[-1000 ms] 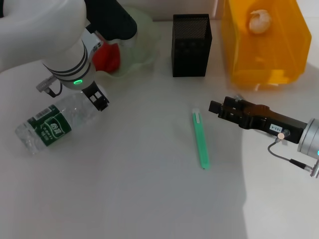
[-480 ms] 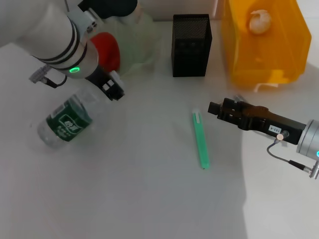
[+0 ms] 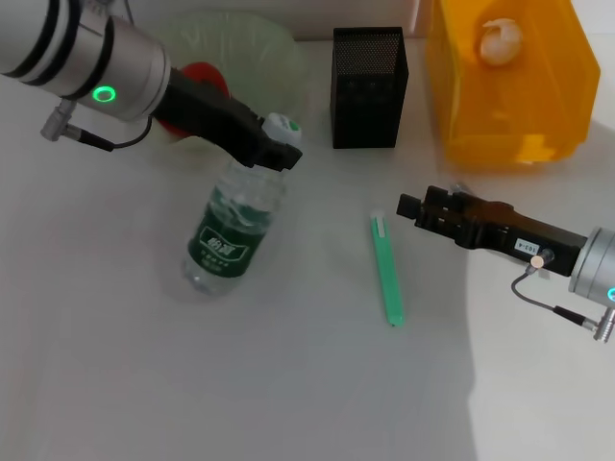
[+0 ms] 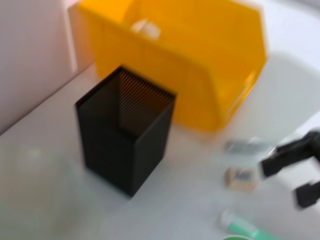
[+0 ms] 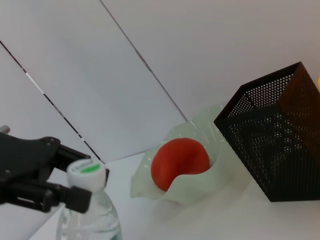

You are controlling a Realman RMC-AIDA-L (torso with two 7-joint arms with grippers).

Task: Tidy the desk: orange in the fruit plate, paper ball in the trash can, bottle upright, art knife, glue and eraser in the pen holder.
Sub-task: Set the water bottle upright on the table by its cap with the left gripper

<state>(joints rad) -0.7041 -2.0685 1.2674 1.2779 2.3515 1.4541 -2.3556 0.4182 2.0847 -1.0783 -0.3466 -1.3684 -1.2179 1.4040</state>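
My left gripper needs to hold the bottle upright before it lets go. The bottle is leaning and its base is crooked, so it would tip if I opened now.
My left gripper (image 3: pixel 274 144) is shut on the neck of the clear bottle (image 3: pixel 231 230), just under its white cap (image 5: pixel 87 172). The bottle hangs tilted, base above the desk (image 3: pixel 288 384). Partly hidden behind the left arm, the orange (image 3: pixel 199 75) lies in the pale green fruit plate (image 3: pixel 255 38). The paper ball (image 3: pixel 501 40) rests inside the yellow trash can (image 3: pixel 509 96). A green art knife (image 3: pixel 386 269) lies mid-desk. My right gripper (image 3: pixel 411 206) hovers open, right of the knife. The beige eraser (image 4: pixel 241 178) lies beside its fingers (image 4: pixel 290 155). The black pen holder (image 3: pixel 369 86) stands at the back.
A small grey object (image 4: pixel 247 146), too blurred to identify, lies on the desk between the eraser and the trash can. Bare white tabletop spreads across the front half. A pale wall (image 5: pixel 210 45) runs behind the plate and holder.
The left gripper has swung the bottle up from lying on its side to a slant and carried it to the right. The right arm has barely shifted.
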